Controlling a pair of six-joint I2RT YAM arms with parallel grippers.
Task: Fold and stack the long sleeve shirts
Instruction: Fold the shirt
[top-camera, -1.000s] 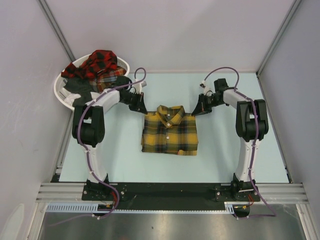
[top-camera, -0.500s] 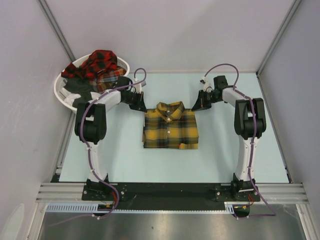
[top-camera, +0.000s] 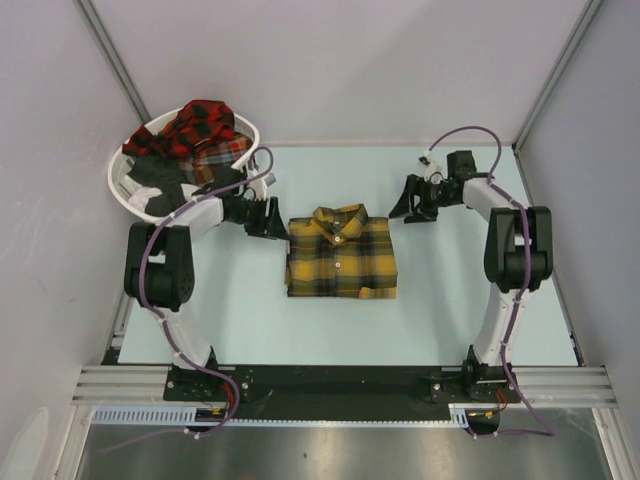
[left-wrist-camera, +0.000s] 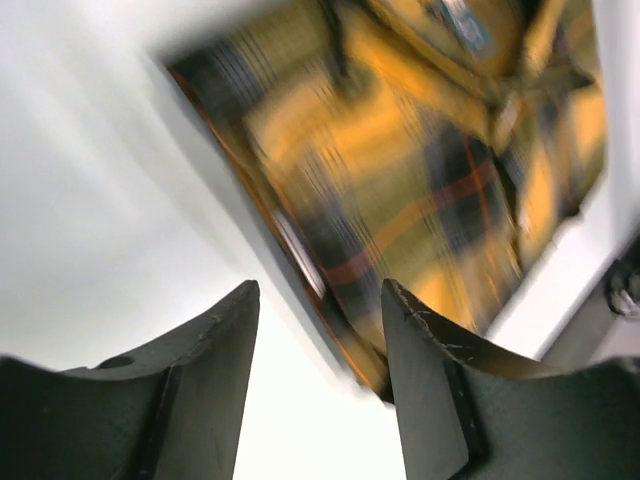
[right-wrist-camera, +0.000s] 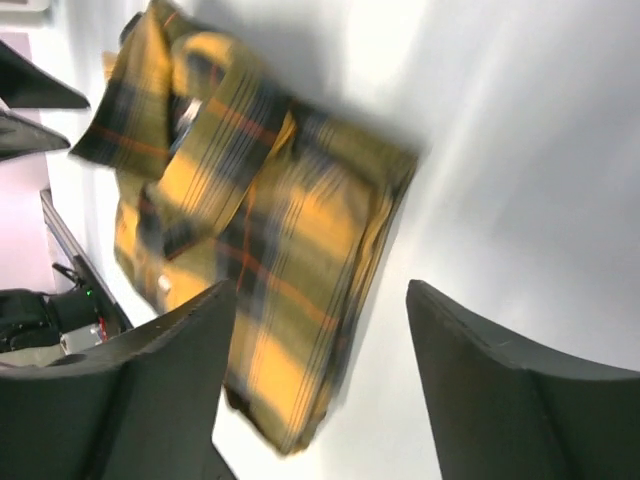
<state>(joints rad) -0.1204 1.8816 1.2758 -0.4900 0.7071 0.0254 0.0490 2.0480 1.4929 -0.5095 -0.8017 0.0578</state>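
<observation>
Next, my right gripper will grip the mustard-yellow shirt's folded side edge near its shoulder (top-camera: 388, 230) (right-wrist-camera: 387, 202) to pull it aside still folded for stacking.
A mustard-yellow long sleeve shirt (top-camera: 340, 253) lies folded on the table, collar toward the far side. It also fills the left wrist view (left-wrist-camera: 400, 160) and shows in the right wrist view (right-wrist-camera: 240, 230). My left gripper (top-camera: 276, 222) (left-wrist-camera: 320, 300) is just off the shirt's left shoulder, open, with nothing between its fingers. My right gripper (top-camera: 408, 212) (right-wrist-camera: 320, 295) hangs open to the right of the right shoulder, apart from the cloth. A red-and-black plaid shirt (top-camera: 203, 122) is heaped in the basket.
A white laundry basket (top-camera: 112, 180) stands at the far left corner, holding the red plaid shirt and dark clothing (top-camera: 160, 178). Grey walls close in the table on the left, back and right. The arms' bases sit on the near rail.
Both grippers went from shut to open, letting go of the yellow shirt's shoulders, and drew outward away from it. The shirt settled flat.
</observation>
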